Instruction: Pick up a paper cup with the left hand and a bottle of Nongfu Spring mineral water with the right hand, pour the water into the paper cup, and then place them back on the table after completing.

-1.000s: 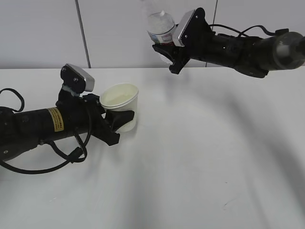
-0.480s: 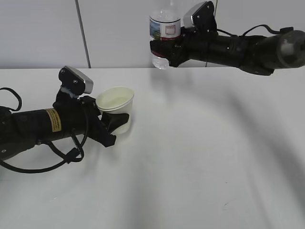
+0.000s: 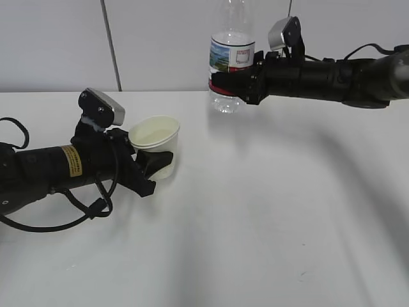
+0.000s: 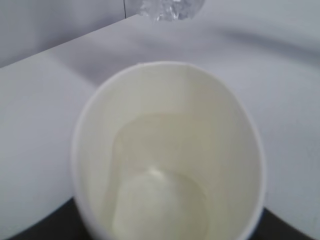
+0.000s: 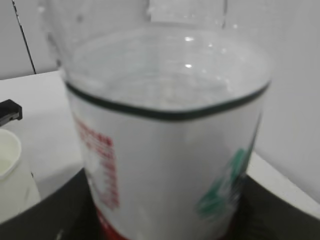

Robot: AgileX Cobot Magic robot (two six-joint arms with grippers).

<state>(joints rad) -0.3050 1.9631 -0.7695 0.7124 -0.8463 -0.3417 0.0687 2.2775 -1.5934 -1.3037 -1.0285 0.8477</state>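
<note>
The bottle's base [image 3: 225,106] hangs above the white table and the bottle would fall if released now, so my right gripper lowers it before opening.
My left hand [image 3: 153,163], the black arm with the yellow label, is shut on a white paper cup [image 3: 155,142] that sits low at the table [image 3: 268,211], left of centre. The left wrist view looks down into the cup [image 4: 170,150]; clear water [image 4: 160,210] lies in its bottom. My right hand [image 3: 246,83] is shut on the Nongfu Spring bottle [image 3: 231,57], upright at the back centre, its base well above the table. The right wrist view shows the bottle [image 5: 165,150] close up with its white, red and green label. The jaws are mostly hidden in both wrist views.
A grey wall with a dark vertical seam [image 3: 110,45] stands behind the table. The left arm's black cable [image 3: 70,220] loops over the table at front left. The cup also shows at the left edge of the right wrist view [image 5: 12,170].
The right hand has swung the bottle from tilted over back to upright and lowered it to the right. The left hand has drawn the cup slightly left and down, then held still.
</note>
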